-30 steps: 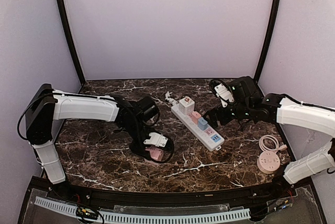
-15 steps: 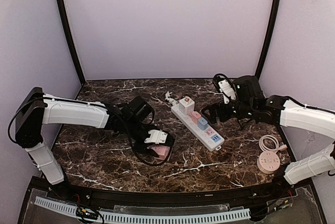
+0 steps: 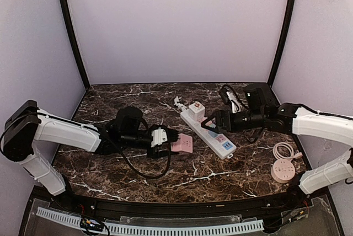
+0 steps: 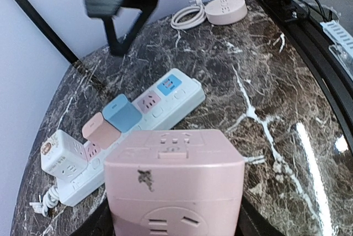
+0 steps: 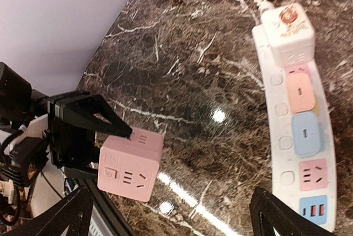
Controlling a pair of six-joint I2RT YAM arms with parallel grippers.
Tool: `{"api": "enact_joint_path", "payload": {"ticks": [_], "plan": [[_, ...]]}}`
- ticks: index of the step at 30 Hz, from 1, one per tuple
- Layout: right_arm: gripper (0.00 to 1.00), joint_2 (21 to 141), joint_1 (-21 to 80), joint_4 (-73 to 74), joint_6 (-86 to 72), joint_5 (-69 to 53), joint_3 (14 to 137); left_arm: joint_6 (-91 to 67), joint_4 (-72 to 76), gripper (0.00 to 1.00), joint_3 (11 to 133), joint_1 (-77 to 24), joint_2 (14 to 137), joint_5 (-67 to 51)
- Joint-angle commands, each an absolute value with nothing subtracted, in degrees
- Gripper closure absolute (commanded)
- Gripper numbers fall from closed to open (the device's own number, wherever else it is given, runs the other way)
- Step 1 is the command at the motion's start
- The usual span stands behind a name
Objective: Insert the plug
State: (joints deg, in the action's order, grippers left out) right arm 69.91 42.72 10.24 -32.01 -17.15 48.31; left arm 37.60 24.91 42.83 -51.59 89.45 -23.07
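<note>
My right gripper is to grab the opposite sides of the pink cube next, with the cube's slotted side toward the gripper. The cube's far side stays free, so the cube can be set down on the table.
The plug is a pink cube [image 3: 183, 145], and my left gripper [image 3: 176, 143] is shut on it, holding it off the table just left of the white power strip [image 3: 191, 119]. In the left wrist view the cube [image 4: 174, 175] fills the bottom, with the strip [image 4: 185, 101] lying beyond it. My right gripper [image 3: 213, 122] hangs open over the middle of the strip with nothing between its fingers. In the right wrist view the cube [image 5: 130, 164] shows in the left gripper's black fingers [image 5: 83, 109], apart from the strip [image 5: 278, 153].
On the strip sit a white cube [image 3: 196, 109], a salmon plug [image 3: 206, 123] and a blue plug [image 3: 213, 130]; pink and blue sockets lie at its near end. A round pink socket [image 3: 283, 170] with a coiled cable lies at the right.
My left arm has lifted the pink cube off the table and carried it right, towards the strip. My right gripper has moved left and slightly up over the strip, still open.
</note>
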Motion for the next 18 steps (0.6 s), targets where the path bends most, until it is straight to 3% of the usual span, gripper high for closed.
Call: {"api": "enact_joint_path", "payload": {"ticks": [1,18], "plan": [[0.01,72.63,45.21,11.83,-36.30,-24.77,50.32,31.23,38.68,0.99,41.67,-51.39,88.70,-25.42],[0.01,85.60,53.68,19.21,-36.24,-17.29,63.02,24.88,45.24,0.99,42.25,-51.50,93.98,-21.96]]}}
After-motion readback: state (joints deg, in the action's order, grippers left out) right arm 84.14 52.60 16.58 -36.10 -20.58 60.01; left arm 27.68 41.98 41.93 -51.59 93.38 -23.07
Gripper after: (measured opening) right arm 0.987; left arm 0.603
